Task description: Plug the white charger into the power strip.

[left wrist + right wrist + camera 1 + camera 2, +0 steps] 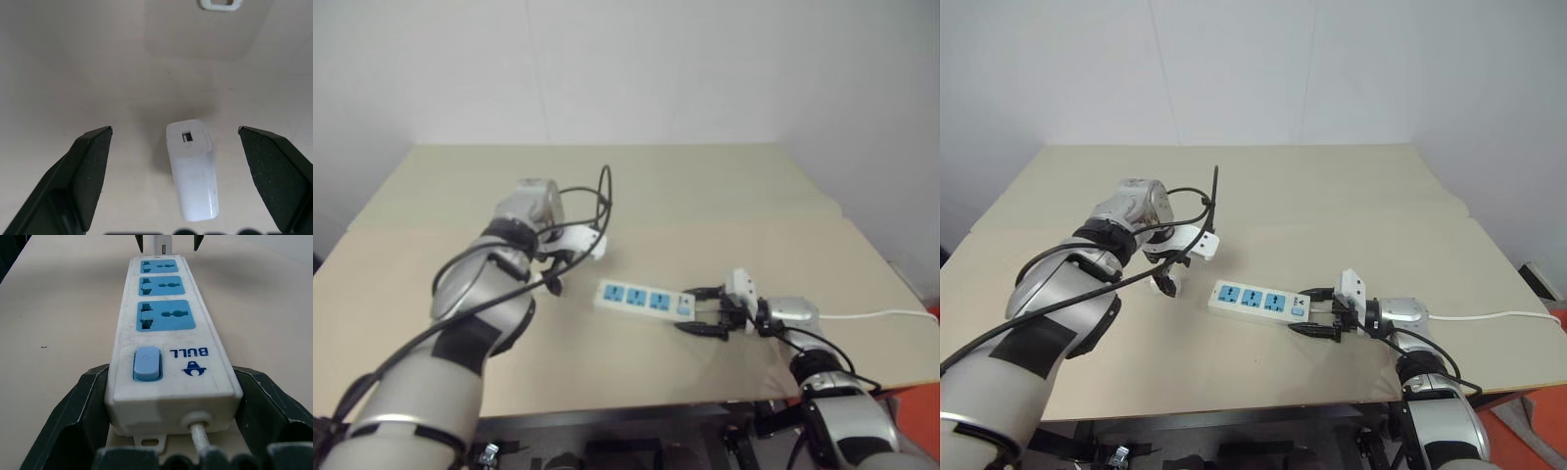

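Observation:
The white charger (193,171) has my left gripper's fingers on either side of it in the left wrist view. My left gripper needs to close now. Closing now would hold the charger.
The white charger (193,171) lies flat on the tan table, just beyond the far end of the power strip (641,300). My left gripper (174,129) points down over it, open, with one black finger (88,171) on each side and clear of the block. The strip lies flat and shows three blue socket faces (166,316) and a blue switch (146,363). My right gripper (687,310) is level and shut on the strip's switch end, with its fingers (85,401) against both long sides.
The strip's thin white cord (881,315) runs right, off the table's right edge. The table (705,196) stretches bare behind the strip up to a white wall. Black cables (592,196) loop over my left forearm.

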{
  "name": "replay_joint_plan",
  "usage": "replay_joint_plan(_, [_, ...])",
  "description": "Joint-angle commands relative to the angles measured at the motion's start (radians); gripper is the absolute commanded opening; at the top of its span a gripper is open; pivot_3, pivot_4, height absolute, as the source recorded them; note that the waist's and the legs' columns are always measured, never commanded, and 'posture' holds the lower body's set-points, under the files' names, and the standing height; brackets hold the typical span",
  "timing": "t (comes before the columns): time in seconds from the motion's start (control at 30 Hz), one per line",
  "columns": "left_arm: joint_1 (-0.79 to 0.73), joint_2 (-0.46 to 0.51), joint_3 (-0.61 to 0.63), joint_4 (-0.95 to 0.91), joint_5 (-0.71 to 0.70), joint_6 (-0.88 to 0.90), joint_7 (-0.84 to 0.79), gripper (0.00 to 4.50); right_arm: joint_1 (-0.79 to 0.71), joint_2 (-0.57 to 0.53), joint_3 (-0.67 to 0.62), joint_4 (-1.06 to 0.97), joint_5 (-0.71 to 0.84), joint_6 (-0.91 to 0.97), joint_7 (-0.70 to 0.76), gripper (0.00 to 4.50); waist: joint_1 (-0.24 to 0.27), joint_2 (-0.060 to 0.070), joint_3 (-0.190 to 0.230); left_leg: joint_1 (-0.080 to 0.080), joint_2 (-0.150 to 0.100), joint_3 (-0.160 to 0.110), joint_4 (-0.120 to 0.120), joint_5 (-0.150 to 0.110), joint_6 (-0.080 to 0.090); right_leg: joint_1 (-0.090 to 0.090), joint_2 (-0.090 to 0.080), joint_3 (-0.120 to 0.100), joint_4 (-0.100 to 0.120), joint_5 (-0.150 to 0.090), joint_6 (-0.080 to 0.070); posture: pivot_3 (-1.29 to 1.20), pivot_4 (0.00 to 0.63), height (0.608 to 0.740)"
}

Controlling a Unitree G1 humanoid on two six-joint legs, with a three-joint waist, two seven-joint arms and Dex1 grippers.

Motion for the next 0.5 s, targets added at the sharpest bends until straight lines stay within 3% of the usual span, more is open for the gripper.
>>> replay_joint_plan(0.03, [-0.001,-0.002,0.001,-0.006,0.006,0.014,0.006,4.5,0.025,-0.008,0.026,0.019,-0.056,0.004,-0.04,3.41,0.0,0.0,0.0,0.0,0.0,0.0,0.0,0.0,0.0,0.0,0.0,0.0,0.0,0.0,0.0,0.0,0.15,0.74])
replay_joint_plan(0.17, [0.005,-0.003,-0.002,-0.007,0.009,0.016,0.004,3.66,0.023,-0.008,0.027,0.02,-0.057,0.006,-0.044,3.41,0.0,0.0,0.0,0.0,0.0,0.0,0.0,0.0,0.0,0.0,0.0,0.0,0.0,0.0,0.0,0.0,0.15,0.74])
replay_joint_plan(0.43, [0.018,-0.004,-0.007,-0.007,0.019,0.02,0.017,1.02,0.02,-0.009,0.026,0.021,-0.057,0.008,-0.05,3.41,0.0,0.0,0.0,0.001,0.0,0.0,0.0,0.0,0.0,0.0,0.0,0.0,0.0,0.0,0.0,0.0,0.15,0.74])
replay_joint_plan(0.5, [0.02,-0.001,-0.006,-0.008,0.02,0.014,0.024,0.98,0.02,-0.01,0.027,0.02,-0.057,0.009,-0.05,3.41,0.0,0.0,0.0,0.001,0.0,0.0,0.0,0.0,0.0,0.001,0.0,0.0,0.0,0.0,0.0,0.0,0.15,0.74])
